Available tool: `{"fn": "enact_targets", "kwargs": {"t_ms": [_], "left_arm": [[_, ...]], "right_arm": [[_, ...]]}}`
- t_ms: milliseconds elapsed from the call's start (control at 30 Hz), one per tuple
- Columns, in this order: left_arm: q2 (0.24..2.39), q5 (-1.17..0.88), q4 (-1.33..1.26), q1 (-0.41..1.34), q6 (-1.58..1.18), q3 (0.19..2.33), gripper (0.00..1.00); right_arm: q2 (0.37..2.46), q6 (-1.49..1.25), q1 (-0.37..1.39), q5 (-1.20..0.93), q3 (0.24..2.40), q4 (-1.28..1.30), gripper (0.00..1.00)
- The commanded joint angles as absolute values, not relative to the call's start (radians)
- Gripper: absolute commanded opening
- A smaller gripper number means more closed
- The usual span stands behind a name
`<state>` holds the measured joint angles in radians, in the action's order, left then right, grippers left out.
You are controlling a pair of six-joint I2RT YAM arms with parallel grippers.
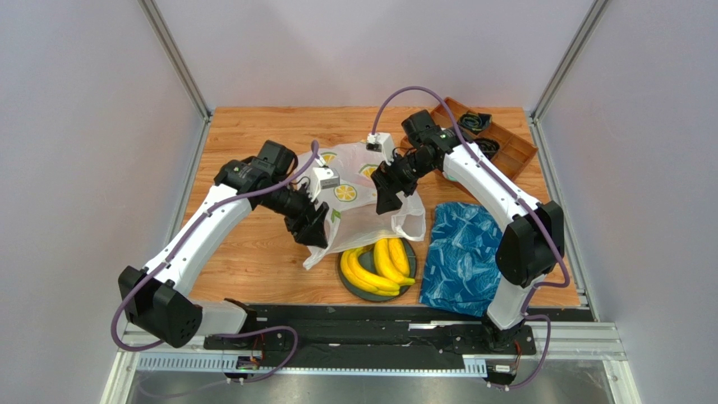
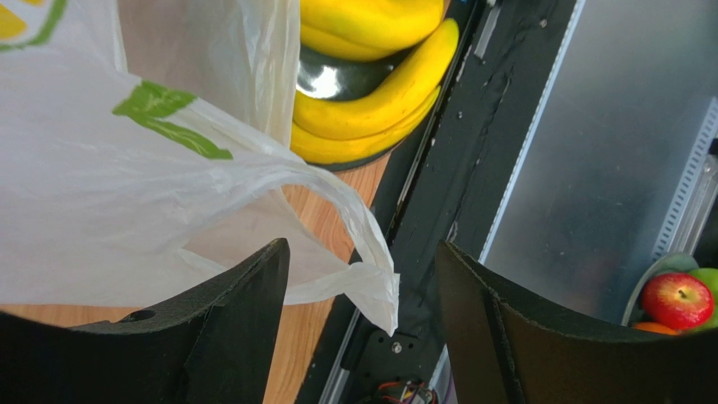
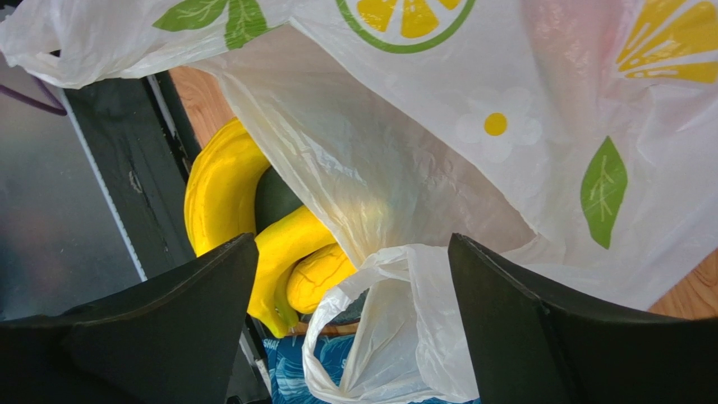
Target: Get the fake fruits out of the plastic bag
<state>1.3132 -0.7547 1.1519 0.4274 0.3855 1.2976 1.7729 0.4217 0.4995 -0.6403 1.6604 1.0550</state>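
The robot's left hand will next grab the white plastic bag by its loose handle [image 1: 314, 259] [image 2: 376, 282]. The bag's opening then stays free for reaching the fruits.
The white plastic bag [image 1: 358, 206] with lemon prints lies crumpled mid-table between both grippers. Yellow banana bunches [image 1: 379, 263] rest on a dark plate [image 1: 413, 252] just in front of it, outside the bag. My left gripper [image 1: 316, 231] is open at the bag's left side; a loop handle [image 2: 371, 286] hangs loose between its fingers [image 2: 244, 320]. My right gripper [image 1: 389, 202] is open above the bag's right side, with the other handle [image 3: 396, 337] lying loose between its fingers [image 3: 497, 295]. The bananas [image 3: 223, 185] show beside the bag [image 3: 506, 126]. A red round fruit [image 2: 677, 300] with a green piece [image 2: 709, 279] shows at the far lower right.
A blue patterned cloth [image 1: 459, 252] lies right of the plate. A brown compartment tray [image 1: 497, 139] with dark items sits at the back right corner. The black base rail [image 1: 379, 324] runs along the near edge. Grey walls close in both sides.
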Motion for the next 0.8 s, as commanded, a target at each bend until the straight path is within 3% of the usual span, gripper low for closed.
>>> {"fn": "enact_targets", "kwargs": {"t_ms": [0, 133, 167, 200, 367, 400, 467, 533, 567, 600, 767], "left_arm": [[1.299, -0.675, 1.161, 0.501, 0.407, 1.279, 0.73], [1.295, -0.582, 1.041, 0.587, 0.321, 1.203, 0.77], [1.298, -0.545, 1.010, 0.598, 0.293, 1.192, 0.90], [1.304, -0.507, 0.981, 0.606, 0.241, 1.187, 0.93], [1.390, -0.342, 0.924, 0.607, 0.186, 1.207, 0.93], [1.397, -0.342, 0.919, 0.609, 0.183, 1.215, 0.81], [1.414, -0.354, 0.914, 0.607, 0.170, 1.250, 0.67], [1.417, -0.429, 0.919, 0.604, 0.163, 1.282, 0.37], [1.417, -0.445, 0.922, 0.604, 0.155, 1.292, 0.16], [1.414, -0.481, 0.920, 0.595, 0.129, 1.298, 0.00], [1.413, -0.733, 0.879, 0.502, 0.009, 1.335, 0.00]], "right_arm": [[1.772, 0.442, 0.517, -0.707, 1.658, 1.066, 0.78], [1.773, 0.417, 0.535, -0.695, 1.635, 1.048, 0.74], [1.782, 0.413, 0.546, -0.693, 1.635, 1.045, 0.74], [1.782, 0.411, 0.549, -0.692, 1.640, 1.043, 0.74], [1.784, 0.410, 0.555, -0.672, 1.646, 1.034, 0.74], [1.776, 0.414, 0.555, -0.667, 1.635, 1.035, 0.72], [1.763, 0.446, 0.555, -0.658, 1.617, 1.035, 0.71], [1.737, 0.480, 0.555, -0.661, 1.573, 1.031, 0.67], [1.726, 0.500, 0.557, -0.675, 1.550, 1.016, 0.65], [1.711, 0.511, 0.555, -0.684, 1.528, 0.991, 0.58], [1.720, 0.522, 0.574, -0.709, 1.492, 0.853, 0.38]]}}
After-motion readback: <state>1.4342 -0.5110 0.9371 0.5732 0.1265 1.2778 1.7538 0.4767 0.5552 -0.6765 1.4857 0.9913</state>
